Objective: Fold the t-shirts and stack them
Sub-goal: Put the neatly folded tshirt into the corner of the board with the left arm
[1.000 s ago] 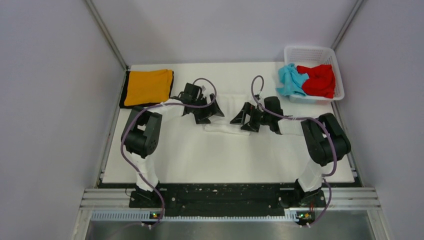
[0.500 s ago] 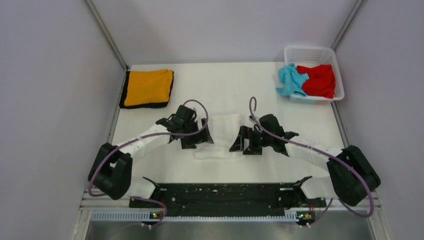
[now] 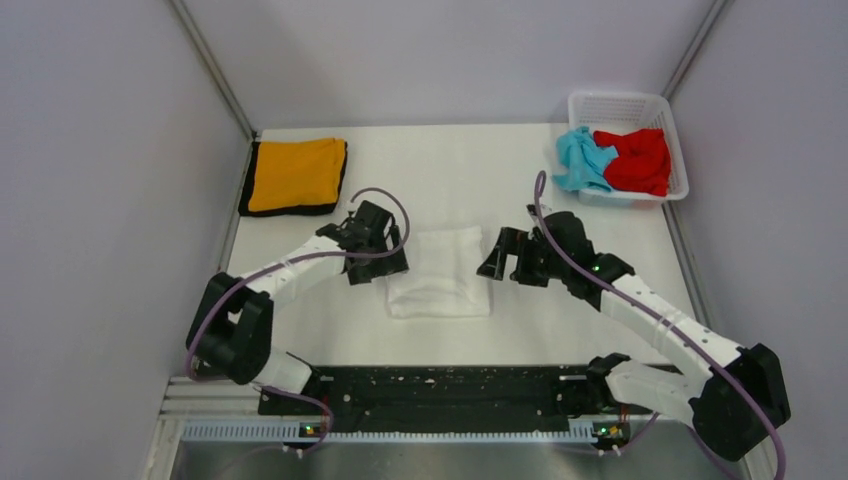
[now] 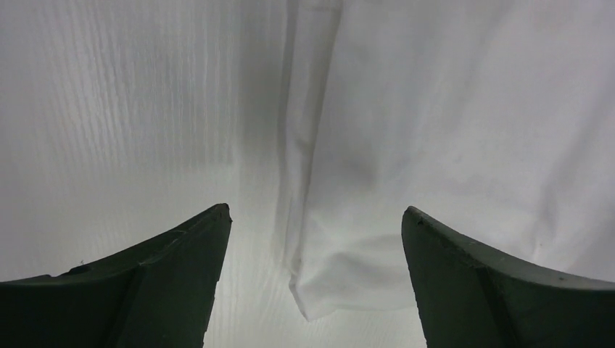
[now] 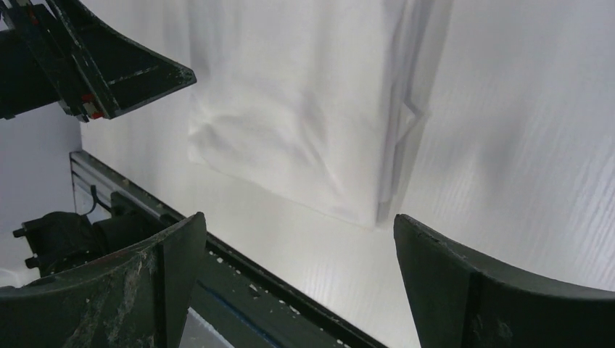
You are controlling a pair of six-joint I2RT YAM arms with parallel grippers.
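I will next pinch the folded white t-shirt with my left gripper across its side edge facing the orange t-shirt. Then I will stack it there, still folded.
The white t-shirt lies folded into a small rectangle at the table's middle; it also shows in the left wrist view and the right wrist view. My left gripper is open and empty at its left edge; one corner lies between the jaws. My right gripper is open and empty at its right edge. The orange t-shirt lies folded on a black one at the far left. The light blue t-shirt and red t-shirt sit crumpled in the basket.
The white lattice basket stands at the far right corner. Grey walls close the table on three sides. A black rail runs along the near edge; it also shows in the right wrist view.
Both grippers shifted the folded white shirt toward the near edge with their jaws open. They now sit apart at its left and right sides.
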